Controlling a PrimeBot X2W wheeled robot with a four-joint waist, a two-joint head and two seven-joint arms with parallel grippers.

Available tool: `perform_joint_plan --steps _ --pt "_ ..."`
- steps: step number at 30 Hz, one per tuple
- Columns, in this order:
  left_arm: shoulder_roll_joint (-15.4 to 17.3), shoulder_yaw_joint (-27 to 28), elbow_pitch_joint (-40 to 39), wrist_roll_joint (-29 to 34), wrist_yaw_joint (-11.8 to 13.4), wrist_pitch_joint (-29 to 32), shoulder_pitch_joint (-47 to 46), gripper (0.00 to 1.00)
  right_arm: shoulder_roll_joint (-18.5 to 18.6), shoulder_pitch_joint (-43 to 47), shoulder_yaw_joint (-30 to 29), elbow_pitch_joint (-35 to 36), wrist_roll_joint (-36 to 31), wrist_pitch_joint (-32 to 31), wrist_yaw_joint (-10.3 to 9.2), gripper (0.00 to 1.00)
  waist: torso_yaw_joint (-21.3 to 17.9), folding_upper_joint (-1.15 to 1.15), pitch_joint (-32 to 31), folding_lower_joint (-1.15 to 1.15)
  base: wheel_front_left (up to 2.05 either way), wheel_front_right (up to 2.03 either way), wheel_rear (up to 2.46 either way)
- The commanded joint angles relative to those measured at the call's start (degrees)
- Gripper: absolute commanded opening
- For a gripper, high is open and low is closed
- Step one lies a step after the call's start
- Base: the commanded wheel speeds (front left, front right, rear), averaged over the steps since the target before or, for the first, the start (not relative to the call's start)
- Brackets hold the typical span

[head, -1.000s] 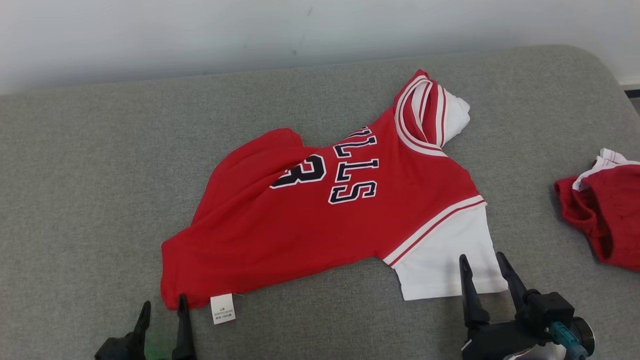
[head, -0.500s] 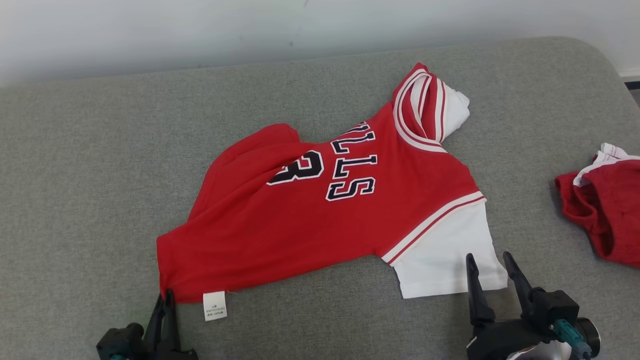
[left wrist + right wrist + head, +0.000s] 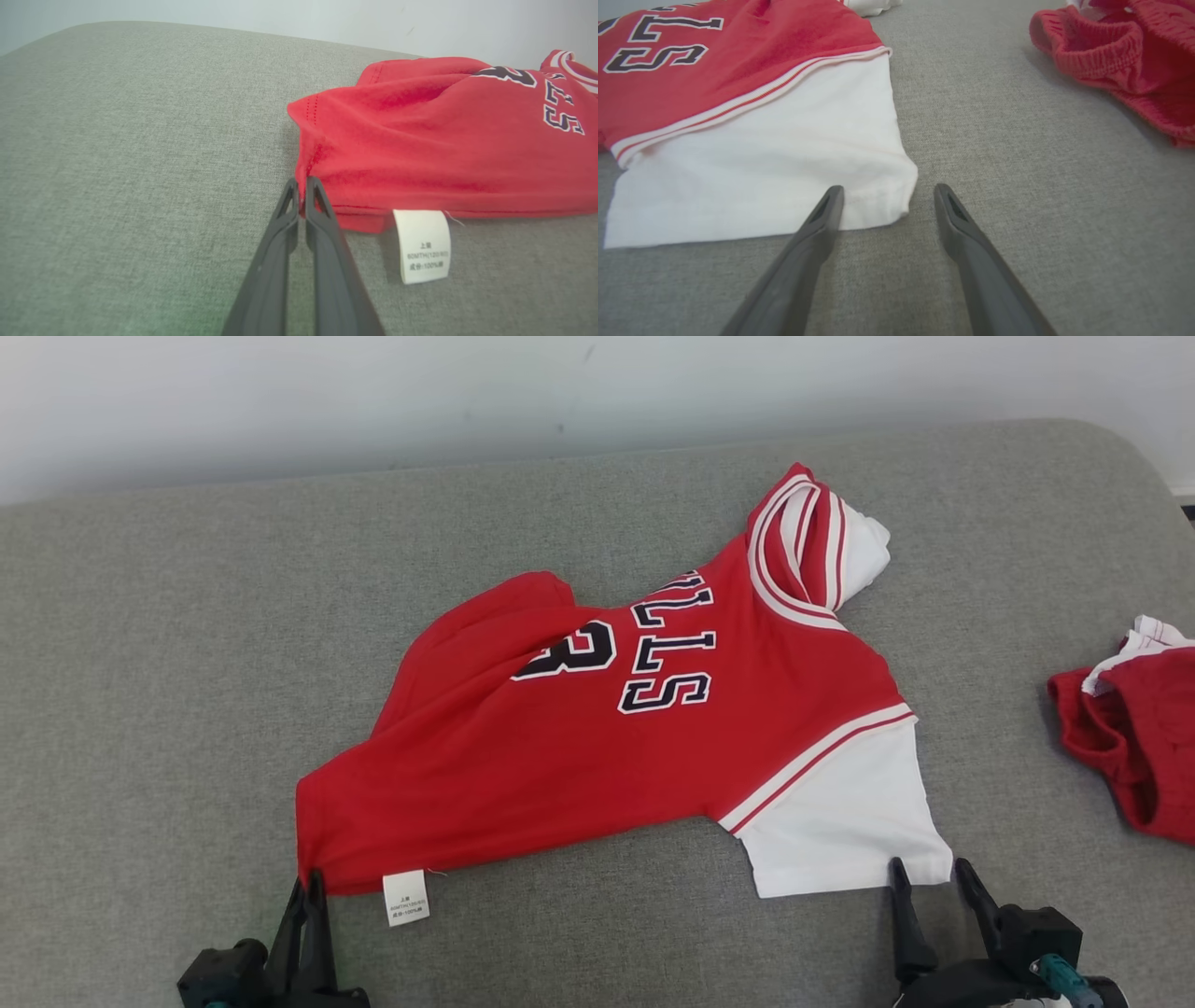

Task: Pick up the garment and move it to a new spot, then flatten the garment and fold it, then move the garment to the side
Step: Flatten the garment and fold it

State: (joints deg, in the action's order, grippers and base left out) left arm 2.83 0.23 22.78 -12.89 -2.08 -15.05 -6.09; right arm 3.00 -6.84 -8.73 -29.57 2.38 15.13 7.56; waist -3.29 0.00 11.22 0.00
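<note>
I will spread the jersey (image 3: 560, 750) flat before I fold it. Next, I will grab the white sleeve by its cuff corner (image 3: 935, 872) with my right gripper.
The garment (image 3: 597, 737) is a red jersey with white sleeves and dark lettering, lying spread and partly rumpled on the grey padded surface (image 3: 187, 663). My left gripper (image 3: 308, 882) is shut on the near-left hem corner. In the left wrist view the two fingers pinch the red edge (image 3: 302, 184) of the garment (image 3: 444, 140), just left of its white care label (image 3: 423, 245). My right gripper (image 3: 929, 873) stands open at the near corner of the white sleeve (image 3: 840, 821). In the right wrist view the sleeve corner (image 3: 878, 205) lies between the spread fingers of this gripper (image 3: 887, 193).
A second red piece with a white trim, rumpled shorts (image 3: 1130, 737), lies at the right edge, also in the right wrist view (image 3: 1125, 60). A pale wall (image 3: 373, 401) runs behind the padded surface. Bare grey surface stretches to the left of the jersey.
My left gripper moved up to the hem corner and shut on it. My right gripper drew back from over the white sleeve to its near corner, still open. The head view shifted slightly.
</note>
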Motion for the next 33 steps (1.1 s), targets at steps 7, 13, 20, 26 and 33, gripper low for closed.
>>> perform_joint_plan --steps 7,13,20,26,33 --pt "0.1 -0.1 -0.6 1.1 -0.3 -0.2 0.6 0.00 -0.2 -2.2 1.0 -3.8 0.8 -0.1 -0.15 0.00 0.6 0.00 -0.4 0.00 0.00 0.00 0.00" --pt "0.1 0.5 -3.6 3.9 0.3 -0.2 0.3 0.00 -0.2 -1.8 2.5 3.5 5.6 0.0 -0.15 0.00 0.6 0.00 -2.6 0.00 0.00 0.00 0.00" --pt "2.0 3.2 -9.6 8.1 -1.9 -0.2 -4.4 0.00 1.6 -7.3 3.9 16.7 12.2 0.0 -0.15 0.00 -0.1 0.00 -7.5 0.00 0.00 0.00 0.00" --pt "7.4 5.0 -12.9 10.2 -3.3 -0.2 -11.7 0.00 5.1 -16.2 4.4 22.0 16.0 0.0 -0.15 0.00 -0.4 0.00 -10.9 0.00 0.00 0.00 0.00" --pt "15.5 5.6 -14.7 11.2 -4.5 -0.2 -23.7 0.00 9.8 -28.9 6.3 22.9 18.3 0.0 -0.15 0.00 0.5 0.00 -13.3 0.00 0.00 0.00 0.00"
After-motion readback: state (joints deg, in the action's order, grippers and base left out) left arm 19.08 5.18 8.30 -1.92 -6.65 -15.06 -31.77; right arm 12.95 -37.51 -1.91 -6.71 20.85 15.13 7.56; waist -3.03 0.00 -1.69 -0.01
